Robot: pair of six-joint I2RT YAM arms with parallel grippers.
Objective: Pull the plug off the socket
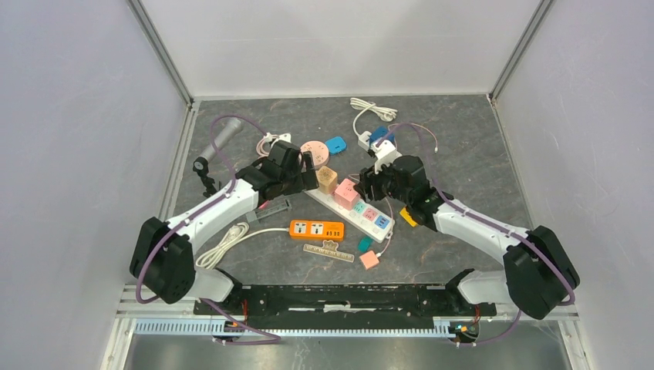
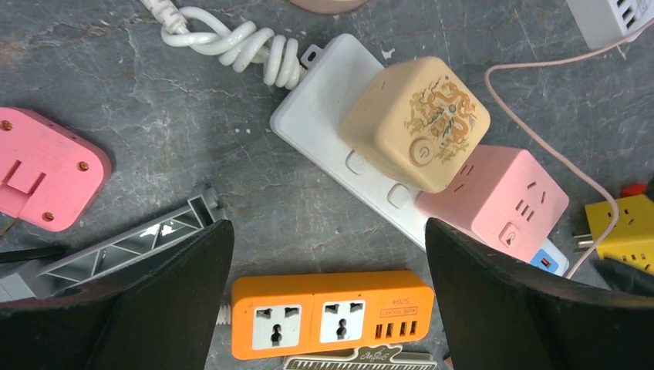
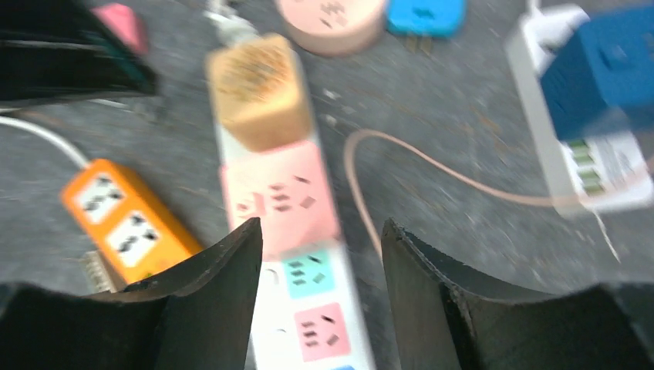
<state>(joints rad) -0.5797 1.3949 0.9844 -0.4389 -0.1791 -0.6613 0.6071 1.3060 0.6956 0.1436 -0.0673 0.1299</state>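
Note:
Next, my right gripper grabs the plug's opposite sides along the socket strip's long edges, to pull the pink cube plug (image 1: 346,193) (image 3: 282,200) off.
A white socket strip (image 1: 362,212) lies diagonally mid-table. A tan cube plug (image 1: 328,179) and a pink cube plug (image 1: 346,193) sit side by side in it. My left gripper (image 1: 307,163) hovers open by the strip's tan end; in its wrist view the tan cube (image 2: 416,123) and pink cube (image 2: 501,200) lie ahead of the left gripper (image 2: 328,235), with nothing between its jaws. My right gripper (image 1: 369,185) is open just above the strip (image 3: 324,308), its jaws astride it right behind the pink cube (image 3: 281,196), with the tan cube (image 3: 258,92) beyond. That view is blurred.
An orange power strip (image 1: 317,229) lies near the front, with a ruler-like piece (image 1: 329,252) beside it. A yellow plug (image 2: 621,227), a pink adapter (image 2: 42,166), a round pink socket (image 3: 332,19), a blue plug (image 1: 335,143) and a blue charger on a white block (image 3: 609,69) lie around. Cables trail across the table.

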